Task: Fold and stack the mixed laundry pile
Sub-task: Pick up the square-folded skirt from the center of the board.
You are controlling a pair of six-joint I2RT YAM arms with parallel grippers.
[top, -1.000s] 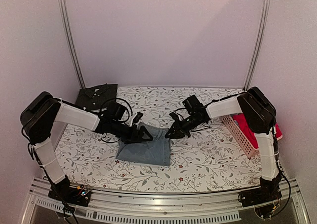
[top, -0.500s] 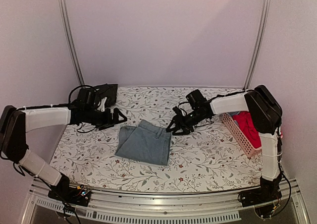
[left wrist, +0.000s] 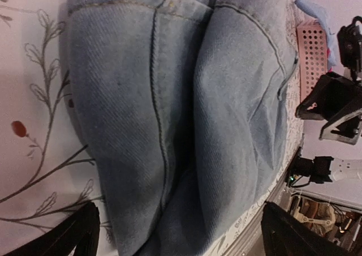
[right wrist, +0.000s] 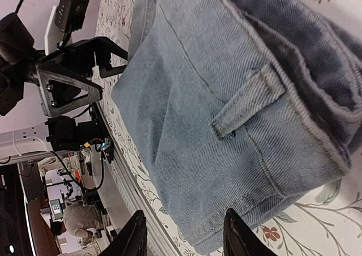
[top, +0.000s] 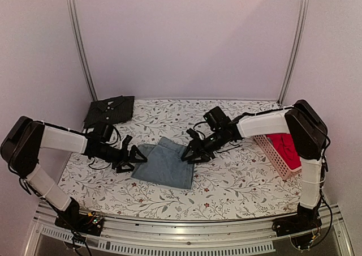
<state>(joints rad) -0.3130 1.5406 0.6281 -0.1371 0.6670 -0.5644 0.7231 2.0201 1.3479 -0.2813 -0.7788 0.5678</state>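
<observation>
Next, my left gripper grips the denim's layers together at its side edge to stack it, still folded, on the pinstriped shirt (top: 110, 110).
A folded light-blue denim piece (top: 166, 165) lies in the middle of the table. My left gripper (top: 137, 158) is open at its left edge, and in the left wrist view the denim (left wrist: 169, 97) fills the space between its fingertips (left wrist: 76, 236). My right gripper (top: 187, 154) is open at the denim's right edge, and the denim (right wrist: 226, 97) lies just ahead of its fingers (right wrist: 133, 237). Neither gripper holds anything. A folded black pinstriped shirt (top: 110, 110) lies at the back left. A red garment (top: 287, 147) lies in the basket.
A pink slatted basket (top: 270, 150) stands at the right edge of the table. It shows in the left wrist view (left wrist: 312, 52) with a pale blue garment (left wrist: 317, 9) by it. The tablecloth (top: 237, 182) is floral. A metal rail (top: 169, 233) runs along the near edge.
My left gripper has come from near the black shirt to the denim's left edge. My right gripper has moved down and left onto the denim's right edge. The denim has not moved.
</observation>
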